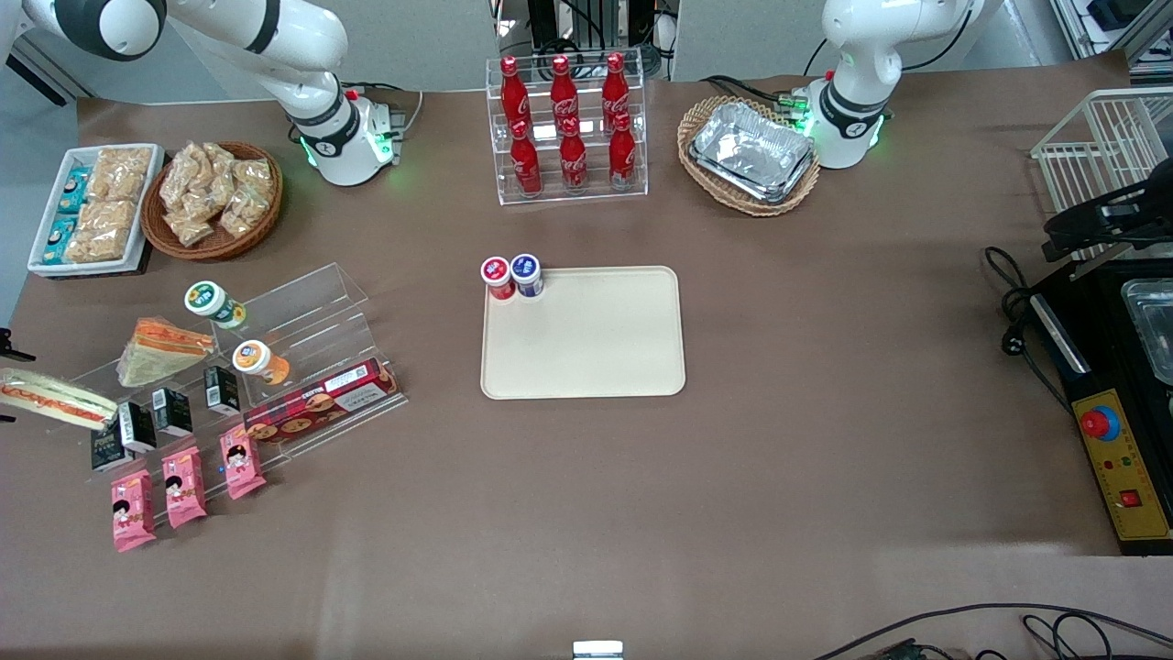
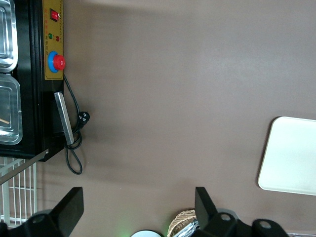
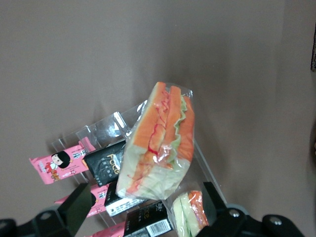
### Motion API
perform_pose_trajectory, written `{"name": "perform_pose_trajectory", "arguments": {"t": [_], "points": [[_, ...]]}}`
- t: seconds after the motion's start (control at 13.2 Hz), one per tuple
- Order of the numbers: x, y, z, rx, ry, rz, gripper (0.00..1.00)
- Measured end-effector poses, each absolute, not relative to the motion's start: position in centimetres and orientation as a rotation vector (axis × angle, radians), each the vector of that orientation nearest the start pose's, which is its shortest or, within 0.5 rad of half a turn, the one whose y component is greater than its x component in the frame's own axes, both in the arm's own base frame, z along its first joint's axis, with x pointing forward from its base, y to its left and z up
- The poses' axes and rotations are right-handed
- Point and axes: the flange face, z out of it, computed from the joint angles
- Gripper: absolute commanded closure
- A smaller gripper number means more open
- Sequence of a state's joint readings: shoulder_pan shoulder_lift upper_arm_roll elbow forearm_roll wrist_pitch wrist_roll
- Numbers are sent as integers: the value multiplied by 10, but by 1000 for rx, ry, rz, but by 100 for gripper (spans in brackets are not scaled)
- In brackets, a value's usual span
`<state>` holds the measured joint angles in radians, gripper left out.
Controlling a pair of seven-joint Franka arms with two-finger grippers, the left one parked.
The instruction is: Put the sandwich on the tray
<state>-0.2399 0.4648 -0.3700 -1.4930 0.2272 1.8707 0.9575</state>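
I need to grab the pale wedge sandwich by its wrapped end next, so I can put it onto the cream-beige tray.
The clear-wrapped sandwich is a long pale wedge with a red-orange filling stripe. It lies on the end of the clear stepped shelf, partly over a black box. In the right wrist view the sandwich lies below my gripper. The gripper hovers above the shelf, open and empty, with its fingers wide apart. It is at the left edge of the front view. The cream-beige tray lies flat in the middle of the table, well apart from the shelf, and also shows in the left wrist view.
A darker sandwich with an orange top lies beside the pale one, farther from the front camera. Black boxes, pink packets, a cookie box and two cups fill the shelf. A red cup and a blue cup stand at the tray's corner.
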Motion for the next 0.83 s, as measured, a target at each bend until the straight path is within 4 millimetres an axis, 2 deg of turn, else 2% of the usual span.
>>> {"name": "perform_pose_trajectory", "arguments": {"t": [0.23, 0.53, 0.83], "points": [[587, -343, 409, -2123, 2261, 103, 0], [581, -347, 389, -2088, 2306, 125, 0], [576, -351, 383, -2075, 2321, 131, 0]]}}
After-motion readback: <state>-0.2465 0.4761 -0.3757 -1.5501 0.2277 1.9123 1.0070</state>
